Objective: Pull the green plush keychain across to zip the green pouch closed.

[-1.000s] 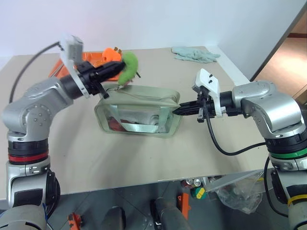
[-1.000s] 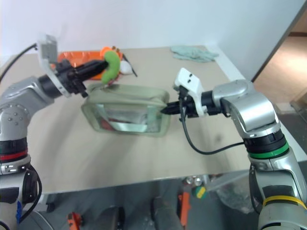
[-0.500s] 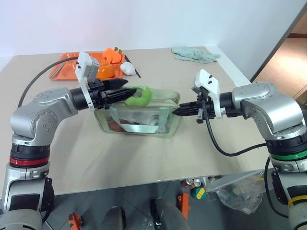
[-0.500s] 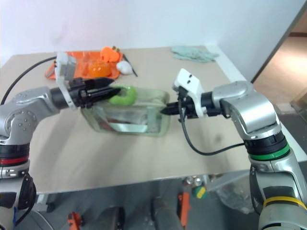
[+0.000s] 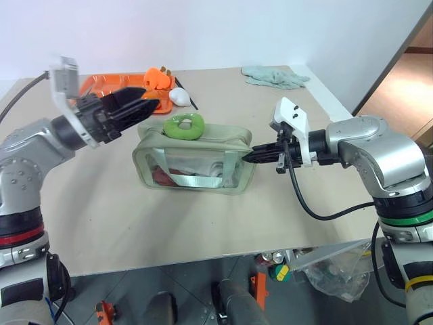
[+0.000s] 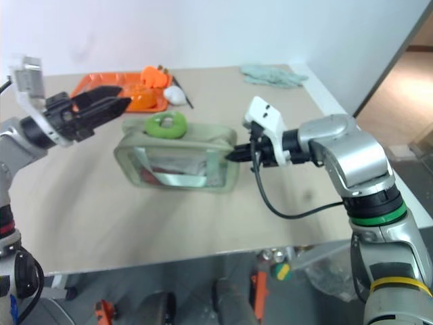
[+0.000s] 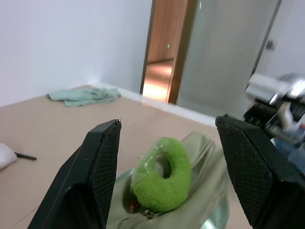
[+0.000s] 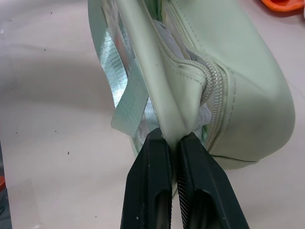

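Note:
Next, my left gripper takes hold of the pouch by its end corner [image 5: 143, 156] and holds it steady while the keychain [image 5: 185, 126] zips the pouch closed.
The green pouch [image 5: 193, 161] lies on the tan table, clear side panel facing me. The green plush keychain [image 5: 185, 126] rests free on the pouch's top, toward its left end; the left wrist view shows the same fuzzy ring [image 7: 162, 174]. My left gripper [image 5: 150, 97] hovers open just left of the keychain, apart from it, with its two fingers [image 7: 102, 162] spread wide on either side in that view. My right gripper [image 5: 256, 156] is shut on the fabric at the pouch's right end [image 8: 170, 131], beside the zipper.
An orange tray [image 5: 101, 84] with orange toys [image 5: 157, 78] and a white object [image 5: 179, 97] sits behind the pouch at the back left. A pale mint cloth [image 5: 274, 76] lies at the back right corner. The table's right edge runs close behind my right arm.
My left gripper opened, let go of the keychain and drew back to the left. The keychain now lies loose on the pouch's top. The right gripper kept its pinch.

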Controlling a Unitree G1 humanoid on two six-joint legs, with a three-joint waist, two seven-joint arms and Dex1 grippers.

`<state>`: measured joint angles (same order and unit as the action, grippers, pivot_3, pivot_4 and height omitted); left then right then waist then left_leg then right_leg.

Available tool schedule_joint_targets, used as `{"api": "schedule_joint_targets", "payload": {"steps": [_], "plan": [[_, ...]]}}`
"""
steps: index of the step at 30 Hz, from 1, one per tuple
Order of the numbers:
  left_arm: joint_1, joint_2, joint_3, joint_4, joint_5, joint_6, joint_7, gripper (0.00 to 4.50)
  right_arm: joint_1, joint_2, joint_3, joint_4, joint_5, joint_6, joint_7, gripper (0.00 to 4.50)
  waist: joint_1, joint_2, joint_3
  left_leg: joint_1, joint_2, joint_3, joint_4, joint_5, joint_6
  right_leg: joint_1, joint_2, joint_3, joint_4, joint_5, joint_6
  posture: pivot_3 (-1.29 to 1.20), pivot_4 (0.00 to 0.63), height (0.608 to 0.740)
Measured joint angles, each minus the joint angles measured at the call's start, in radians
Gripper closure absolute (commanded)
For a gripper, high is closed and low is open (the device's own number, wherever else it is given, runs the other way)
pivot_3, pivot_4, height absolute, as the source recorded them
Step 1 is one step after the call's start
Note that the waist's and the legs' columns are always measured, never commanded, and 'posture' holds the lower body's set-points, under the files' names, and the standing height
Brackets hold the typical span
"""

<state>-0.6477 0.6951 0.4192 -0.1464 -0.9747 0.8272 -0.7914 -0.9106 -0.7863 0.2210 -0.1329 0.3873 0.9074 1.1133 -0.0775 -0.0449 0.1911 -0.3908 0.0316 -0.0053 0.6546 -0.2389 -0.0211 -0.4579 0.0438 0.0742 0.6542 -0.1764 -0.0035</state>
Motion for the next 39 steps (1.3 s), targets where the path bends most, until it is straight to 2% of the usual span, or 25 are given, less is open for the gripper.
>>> {"api": "schedule_joint_targets", "payload": {"steps": [5,10,18,20,25,26,28,29,39], "plan": [[0.202,0.052,0.039,-0.013,0.0,0.004,-0.02,1.23,-0.003,0.008,0.003,0.006,-0.001,-0.007,0.001,4.5,-0.003,0.0,0.0,0.001,0.001,0.0,-0.001,0.0,0.0,0.0,0.001,0.0,0.001,-0.001,-0.001,0.0,0.15,0.74],[0.362,0.106,0.008,-0.006,0.085,-0.014,-0.061,1.23,-0.003,0.009,0.004,0.011,-0.002,-0.011,0.002,4.5,-0.003,0.0,0.0,0.001,0.0,0.0,-0.001,0.0,0.0,0.0,0.001,0.0,0.001,-0.001,-0.002,0.0,0.15,0.74],[0.337,0.096,-0.04,0.012,0.104,-0.022,-0.07,1.23,-0.007,0.009,0.008,0.013,-0.001,-0.012,0.007,4.5,-0.003,0.0,0.0,0.001,0.001,0.0,-0.001,0.0,0.0,0.0,0.001,0.0,0.001,-0.001,-0.002,0.0,0.15,0.74],[0.314,0.087,-0.061,0.029,0.107,-0.023,-0.071,1.74,-0.007,0.009,0.008,0.013,-0.001,-0.012,0.011,4.5,-0.003,0.0,0.0,0.001,0.001,0.0,-0.001,0.0,0.0,0.0,0.001,0.0,0.001,-0.001,-0.002,0.0,0.15,0.74],[0.251,0.061,-0.07,0.071,0.099,-0.01,-0.067,3.33,-0.007,0.009,0.008,0.013,-0.002,-0.012,0.012,4.5,-0.003,0.0,0.0,0.001,0.001,0.0,-0.001,0.0,0.0,0.0,0.001,0.0,0.001,-0.001,-0.002,0.0,0.15,0.74],[0.244,0.061,-0.071,0.071,0.099,-0.007,-0.067,3.8,-0.007,0.009,0.008,0.013,-0.001,-0.012,0.012,4.5,-0.003,0.0,0.0,0.001,0.001,0.0,-0.001,0.0,0.0,0.0,0.001,0.0,0.001,-0.001,-0.002,0.0,0.15,0.74],[0.241,0.06,-0.073,0.072,0.099,-0.001,-0.07,4.36,-0.007,0.008,0.008,0.012,-0.001,-0.012,0.011,4.5,-0.003,0.0,0.0,0.001,0.001,0.0,-0.001,0.0,0.0,0.0,0.001,0.0,0.001,-0.001,-0.002,0.0,0.15,0.74],[0.241,0.058,-0.078,0.072,0.1,-0.001,-0.071,4.47,-0.007,0.008,0.008,0.01,-0.001,-0.011,0.011,4.5,-0.003,0.0,0.0,0.001,0.001,0.0,-0.001,0.0,0.0,0.0,0.001,0.0,0.001,-0.001,-0.002,0.0,0.15,0.74],[0.234,0.056,-0.102,0.069,0.14,-0.043,-0.069,4.47,-0.001,-0.001,0.007,0.01,-0.001,-0.033,0.02,4.5,-0.001,0.0,0.0,0.0,0.0,0.0,-0.001,0.0,0.0,0.0,0.0,0.0,0.001,-0.001,-0.002,0.0,0.15,0.74]]}}
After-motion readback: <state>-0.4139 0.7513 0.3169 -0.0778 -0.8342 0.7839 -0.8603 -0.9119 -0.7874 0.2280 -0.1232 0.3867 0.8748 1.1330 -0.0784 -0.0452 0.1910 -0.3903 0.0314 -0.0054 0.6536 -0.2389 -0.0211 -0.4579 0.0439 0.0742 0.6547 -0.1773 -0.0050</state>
